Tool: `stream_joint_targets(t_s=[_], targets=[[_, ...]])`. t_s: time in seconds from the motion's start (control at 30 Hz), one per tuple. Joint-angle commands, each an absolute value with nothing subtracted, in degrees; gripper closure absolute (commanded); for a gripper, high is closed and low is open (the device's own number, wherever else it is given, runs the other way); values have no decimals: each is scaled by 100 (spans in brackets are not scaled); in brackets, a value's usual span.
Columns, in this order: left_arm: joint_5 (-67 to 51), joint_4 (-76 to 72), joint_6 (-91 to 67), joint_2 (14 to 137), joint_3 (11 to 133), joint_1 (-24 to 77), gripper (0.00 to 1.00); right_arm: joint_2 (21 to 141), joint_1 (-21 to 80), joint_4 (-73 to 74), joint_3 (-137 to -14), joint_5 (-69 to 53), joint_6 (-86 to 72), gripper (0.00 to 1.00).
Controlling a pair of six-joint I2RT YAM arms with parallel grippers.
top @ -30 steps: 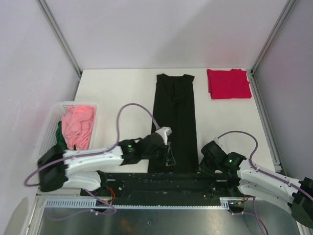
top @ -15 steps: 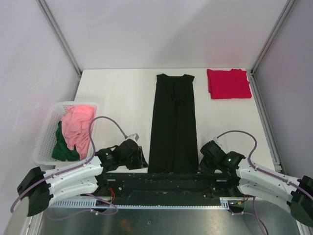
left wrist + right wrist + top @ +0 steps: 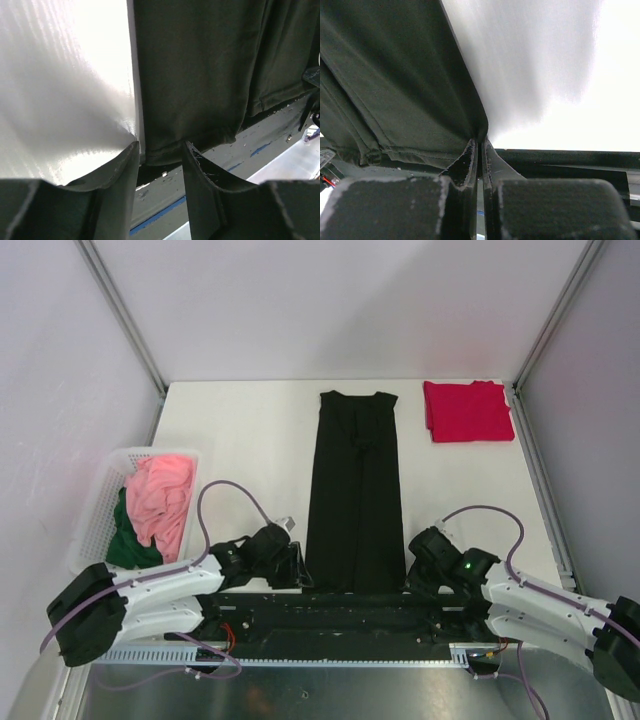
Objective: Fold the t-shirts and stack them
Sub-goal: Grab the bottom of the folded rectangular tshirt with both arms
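The black t-shirt (image 3: 355, 490) needs its hem folded evenly, so the robot's left gripper should next grab it by its near hem corner (image 3: 308, 586), opposite the right gripper's corner.
A black t-shirt (image 3: 355, 490), folded into a long narrow strip, lies down the middle of the white table (image 3: 240, 440). A crimson t-shirt (image 3: 467, 410) rests folded at the far right corner. My left gripper (image 3: 297, 565) is low at the black t-shirt's near left corner. It is open, and the hem corner (image 3: 165, 150) lies just beyond its fingertips (image 3: 122, 165), not pinched. My right gripper (image 3: 412, 575) is at the near right corner, shut on the edge of the black t-shirt (image 3: 410, 75), which runs into the thin gap at my right gripper's (image 3: 480, 144) tips.
A white lattice basket (image 3: 95, 515) stands at the table's left edge holding a pink garment (image 3: 160, 495) and a dark green one (image 3: 125, 540). The black arm mount bar (image 3: 340, 610) runs along the near edge, under the shirt's hem.
My left gripper moved left and down from above the black shirt's near part to its near left corner with the jaws wider apart. The right arm stayed still.
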State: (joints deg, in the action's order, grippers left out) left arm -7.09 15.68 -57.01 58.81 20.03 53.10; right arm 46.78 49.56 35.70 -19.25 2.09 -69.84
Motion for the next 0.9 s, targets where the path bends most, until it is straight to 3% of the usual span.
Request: stream_joint_targets(t_s=[0.0, 0.33, 0.67, 0.87], targets=[[-813, 1425, -5642, 6127, 2105, 5297, 55, 4761, 4996, 3587, -2074, 271, -6926, 100], [-516, 1425, -5728, 6376, 2159, 5590, 66, 4800, 5000, 3478, -2079, 219, -6921, 100], [-418, 1550, -5815, 6030, 2360, 5827, 97, 4366, 5020, 3821, -2476, 138, -6922, 100], [-377, 1788, -5996, 5642, 2414, 6129, 100, 3976, 5225, 4058, -2683, 96, -7053, 100]])
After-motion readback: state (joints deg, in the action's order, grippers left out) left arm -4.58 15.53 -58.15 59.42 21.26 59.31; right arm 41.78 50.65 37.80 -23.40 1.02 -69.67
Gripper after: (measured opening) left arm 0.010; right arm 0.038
